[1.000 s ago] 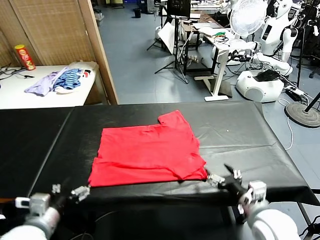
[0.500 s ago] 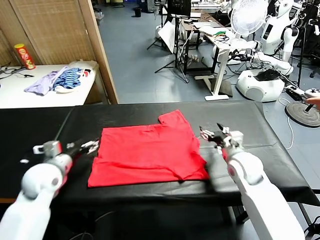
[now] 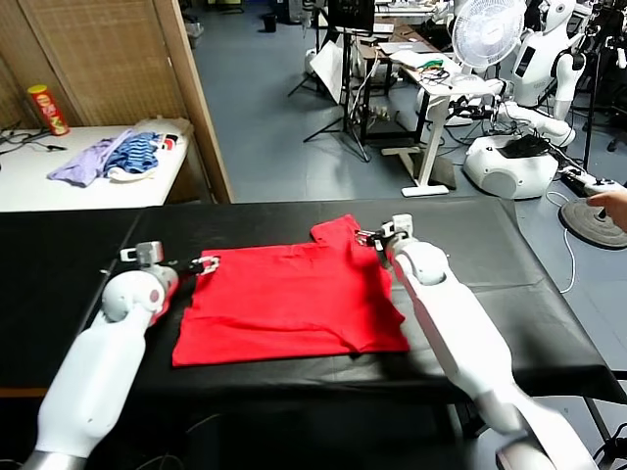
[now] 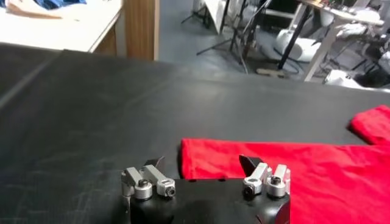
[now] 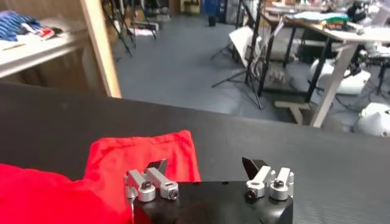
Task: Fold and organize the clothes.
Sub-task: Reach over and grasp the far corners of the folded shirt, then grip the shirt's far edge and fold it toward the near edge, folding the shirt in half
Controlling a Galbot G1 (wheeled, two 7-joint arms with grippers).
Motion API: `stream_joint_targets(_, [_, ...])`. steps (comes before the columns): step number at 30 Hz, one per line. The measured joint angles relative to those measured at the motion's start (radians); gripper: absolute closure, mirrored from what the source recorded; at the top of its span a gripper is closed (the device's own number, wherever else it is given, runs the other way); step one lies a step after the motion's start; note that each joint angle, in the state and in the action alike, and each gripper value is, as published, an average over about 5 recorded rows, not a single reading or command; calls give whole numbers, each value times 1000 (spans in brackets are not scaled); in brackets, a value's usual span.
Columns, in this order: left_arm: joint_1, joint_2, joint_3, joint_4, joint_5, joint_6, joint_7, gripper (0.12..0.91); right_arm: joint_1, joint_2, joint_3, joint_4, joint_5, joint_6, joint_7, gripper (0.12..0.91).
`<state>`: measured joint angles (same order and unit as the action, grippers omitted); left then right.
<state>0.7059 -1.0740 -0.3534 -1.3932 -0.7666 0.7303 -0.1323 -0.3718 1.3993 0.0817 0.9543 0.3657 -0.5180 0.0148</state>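
Note:
The red T-shirt (image 3: 289,294) needs to be picked up by its sleeve next with my right gripper, to fold the clothes into a band.
The clothes, one plain red T-shirt (image 3: 289,294), lie flat on the black table (image 3: 470,259), with one sleeve (image 3: 338,231) sticking out toward the far side. My left gripper (image 3: 208,262) is open at the shirt's far left corner. In the left wrist view that gripper (image 4: 201,163) has the red corner (image 4: 292,176) just ahead, between its fingers. My right gripper (image 3: 364,236) is open at the far right, beside the sleeve. From the right wrist, this gripper (image 5: 205,164) has the sleeve (image 5: 140,152) in front of one finger. Neither holds anything.
A white side table (image 3: 39,186) at the far left carries a lilac garment (image 3: 83,162), a blue striped garment (image 3: 135,155) and a red can (image 3: 47,111). A wooden partition (image 3: 191,98) stands behind the table. A fan (image 3: 485,31), desks and other robots fill the room beyond.
Both arms have swung up from the table's near edge to the shirt's far side, the left to the far left corner, the right to the sleeve. The shirt has not moved.

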Motion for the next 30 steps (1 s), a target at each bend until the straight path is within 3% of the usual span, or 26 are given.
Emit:
stream_joint_targets(4, [-22, -12, 3, 38, 6, -13, 3, 232, 8, 25, 1, -39, -6, 2, -5, 251])
stream_joint_targets(8, [-32, -20, 3, 66, 5, -25, 13, 288, 11, 40, 3, -57, -5, 4, -16, 405])
stream_joint_targets(15, [-30, -14, 1, 64, 0, -32, 30, 663, 1, 48, 18, -61, -3, 32, -16, 791])
stream_joint_targets(18, [-31, -12, 0, 61, 1, -38, 35, 817, -10, 47, 29, -52, 0, 56, -14, 890])
stream_joint_targets(21, [-32, -14, -1, 57, 3, -48, 41, 898, -22, 42, 44, -36, 4, 78, -9, 902])
stream_joint_targets(30, [-17, -12, -18, 18, 15, -70, 54, 905, -97, -14, 64, 145, 61, 65, -11, 902])
